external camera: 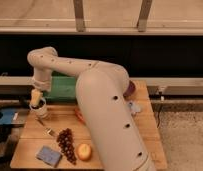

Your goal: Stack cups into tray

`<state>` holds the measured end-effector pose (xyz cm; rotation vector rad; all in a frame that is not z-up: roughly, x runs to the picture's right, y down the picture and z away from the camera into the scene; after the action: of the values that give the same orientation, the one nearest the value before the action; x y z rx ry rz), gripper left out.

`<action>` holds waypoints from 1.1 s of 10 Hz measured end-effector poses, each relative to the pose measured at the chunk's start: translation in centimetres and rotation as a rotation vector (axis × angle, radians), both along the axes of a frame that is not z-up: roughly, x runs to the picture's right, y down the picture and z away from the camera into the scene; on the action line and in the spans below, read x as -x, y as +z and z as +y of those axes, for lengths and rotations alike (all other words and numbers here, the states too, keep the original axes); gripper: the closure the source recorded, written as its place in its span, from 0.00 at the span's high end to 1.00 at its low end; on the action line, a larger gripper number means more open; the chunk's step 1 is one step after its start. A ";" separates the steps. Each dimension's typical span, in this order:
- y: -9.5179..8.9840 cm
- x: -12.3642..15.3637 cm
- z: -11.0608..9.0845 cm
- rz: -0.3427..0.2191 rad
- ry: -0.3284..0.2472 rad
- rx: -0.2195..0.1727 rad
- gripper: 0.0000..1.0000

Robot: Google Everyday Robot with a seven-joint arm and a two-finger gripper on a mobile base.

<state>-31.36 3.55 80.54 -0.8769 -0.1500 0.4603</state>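
The gripper grabs the white cup by its rim (43, 103) next, to stack cups into the green tray (64, 88).
A white cup (40, 109) stands upright on the wooden table's left side; its mouth looks dark, and I cannot tell if a second cup sits inside it. My gripper (36, 98) hangs straight above it at the end of the white arm, open, with a pale yellowish finger (34, 95) reaching down to the cup's rim. The green tray (64, 88) lies just behind and to the right of the cup, at the table's back edge, its right part hidden behind my arm.
On the wooden table (30, 131) lie a fork (45, 128), a bunch of dark grapes (66, 145), a round yellow fruit (84, 151) and a blue sponge (48, 155). A purple dish (130, 89) sits at the back right. My bulky arm covers the table's middle.
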 end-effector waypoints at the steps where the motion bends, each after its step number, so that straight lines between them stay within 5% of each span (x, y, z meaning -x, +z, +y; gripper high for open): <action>1: 0.9 -0.2 0.1 0.010 0.002 0.003 0.76; 6: 4.6 -0.6 1.5 0.021 0.015 0.052 0.74; 11: 4.5 -0.2 1.9 0.027 0.020 0.046 0.24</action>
<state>-31.18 5.41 85.06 -0.9141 -0.1236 0.4956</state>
